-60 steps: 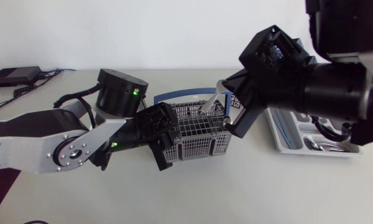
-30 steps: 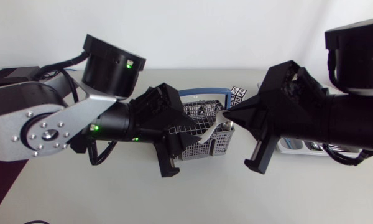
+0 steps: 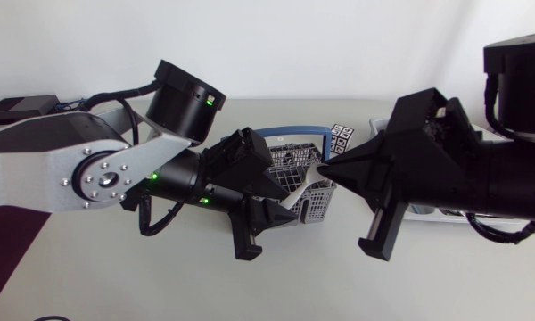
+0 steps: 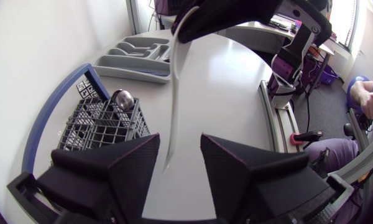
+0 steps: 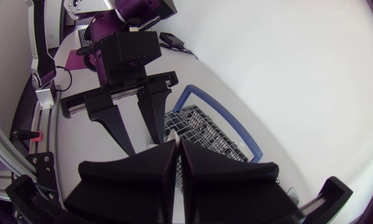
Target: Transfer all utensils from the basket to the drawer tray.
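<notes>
I will next grab the white spoon with my left gripper by its thin handle (image 3: 293, 198) (image 4: 173, 127), which hangs free. My right gripper covers the white spoon's upper end.
My right gripper (image 3: 325, 166) is shut on the upper end of a long white utensil (image 3: 305, 184), which hangs slanted over the grey wire basket (image 3: 317, 204). The utensil's (image 4: 174, 87) lower end sits between the fingers of my left gripper (image 4: 180, 158), which is open and apart from it on both sides. In the right wrist view, only the utensil's tip (image 5: 173, 134) shows above the closed right gripper (image 5: 176, 148), with the left gripper (image 5: 138, 124) just ahead. A metal spoon (image 4: 122, 98) stands in the basket (image 4: 96, 124). The grey drawer tray (image 4: 133, 56) lies to the right of the basket.
The basket has a blue hoop handle (image 3: 290, 134). A small card with black-and-white markers (image 3: 343, 135) lies behind it. A dark flat device with cables (image 3: 20, 108) sits at the far left of the table.
The right gripper drew the white utensil down and back towards me. The left arm rose and swung right, bringing its open fingers around the utensil's lower end.
</notes>
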You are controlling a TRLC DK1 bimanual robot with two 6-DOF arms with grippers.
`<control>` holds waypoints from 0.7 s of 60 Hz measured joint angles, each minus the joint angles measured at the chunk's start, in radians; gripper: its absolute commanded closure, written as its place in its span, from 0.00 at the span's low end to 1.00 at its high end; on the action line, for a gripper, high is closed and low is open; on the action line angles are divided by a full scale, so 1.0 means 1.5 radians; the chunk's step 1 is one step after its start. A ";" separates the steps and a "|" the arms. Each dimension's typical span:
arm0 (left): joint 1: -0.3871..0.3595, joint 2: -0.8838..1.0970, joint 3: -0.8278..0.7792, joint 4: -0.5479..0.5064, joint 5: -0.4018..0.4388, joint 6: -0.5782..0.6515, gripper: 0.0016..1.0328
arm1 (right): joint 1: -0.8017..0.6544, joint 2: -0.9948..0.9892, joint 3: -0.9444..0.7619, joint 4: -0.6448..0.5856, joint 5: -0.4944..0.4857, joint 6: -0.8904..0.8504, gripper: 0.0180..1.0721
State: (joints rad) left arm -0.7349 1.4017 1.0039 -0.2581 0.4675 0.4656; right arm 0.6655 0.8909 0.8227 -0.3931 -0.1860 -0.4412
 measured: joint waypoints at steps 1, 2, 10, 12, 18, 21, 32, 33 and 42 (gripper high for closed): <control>0.000 0.000 0.000 0.000 0.001 -0.001 0.63 | 0.000 0.000 0.000 0.000 -0.001 0.000 0.94; 0.001 0.000 0.001 0.000 0.002 -0.002 0.63 | 0.000 0.000 0.000 0.000 -0.001 0.001 0.94; 0.007 0.000 0.007 0.001 0.012 -0.012 0.67 | 0.000 -0.002 0.000 0.000 -0.003 0.005 0.94; 0.009 0.000 0.007 0.001 0.013 -0.014 0.71 | 0.000 -0.003 0.000 0.000 -0.003 0.005 0.94; 0.011 0.000 0.008 0.001 0.015 -0.014 0.78 | 0.000 -0.004 0.000 0.000 -0.003 0.005 0.94; 0.011 0.000 0.008 0.001 0.015 -0.014 0.80 | 0.000 -0.005 0.000 0.000 -0.003 0.005 0.94; 0.011 0.000 0.008 0.001 0.018 -0.019 0.97 | 0.000 -0.006 0.000 0.000 -0.004 0.010 0.94; 0.011 0.000 0.009 0.001 0.018 -0.019 0.97 | 0.000 -0.006 0.000 0.000 -0.004 0.010 0.94; 0.011 0.001 0.009 0.001 0.024 -0.019 0.97 | 0.000 -0.006 0.000 0.003 -0.006 0.010 0.86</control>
State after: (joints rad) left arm -0.7181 1.4029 1.0168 -0.2569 0.5037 0.4370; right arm 0.6655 0.8825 0.8227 -0.3889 -0.1955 -0.4263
